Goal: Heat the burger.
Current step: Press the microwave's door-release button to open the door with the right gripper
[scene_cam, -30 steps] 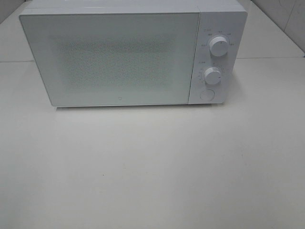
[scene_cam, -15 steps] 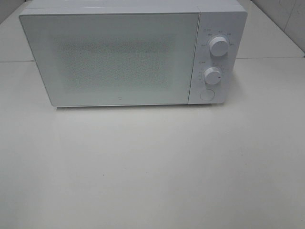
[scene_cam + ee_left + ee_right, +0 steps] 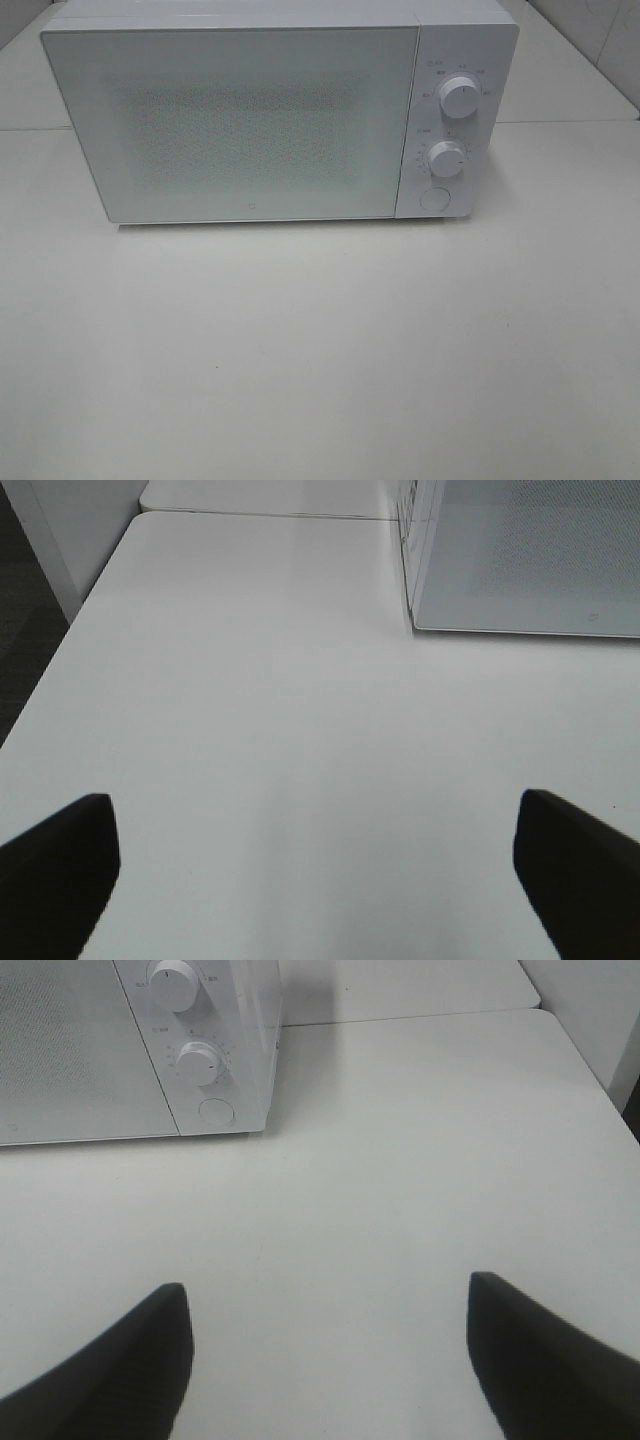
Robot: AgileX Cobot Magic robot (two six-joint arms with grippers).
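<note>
The robot's right gripper needs to press the round button below the two knobs on the control panel next, and that opens the microwave door (image 3: 250,110).
The burger is not in view in any frame. A white microwave (image 3: 250,110) stands at the back of the white table with its door shut; it also shows in the left wrist view (image 3: 530,560) and the right wrist view (image 3: 130,1050). On its right panel are two round knobs (image 3: 459,97) and a round button (image 3: 434,198). My left gripper (image 3: 315,870) is open and empty over bare table, left of the microwave. My right gripper (image 3: 330,1360) is open and empty over bare table, right of the microwave. Neither gripper shows in the high view.
The white table (image 3: 320,350) stretches in front of the microwave. Its left edge with dark floor beyond shows in the left wrist view (image 3: 40,680). Its right edge shows in the right wrist view (image 3: 600,1080). A seam to a second table runs behind.
</note>
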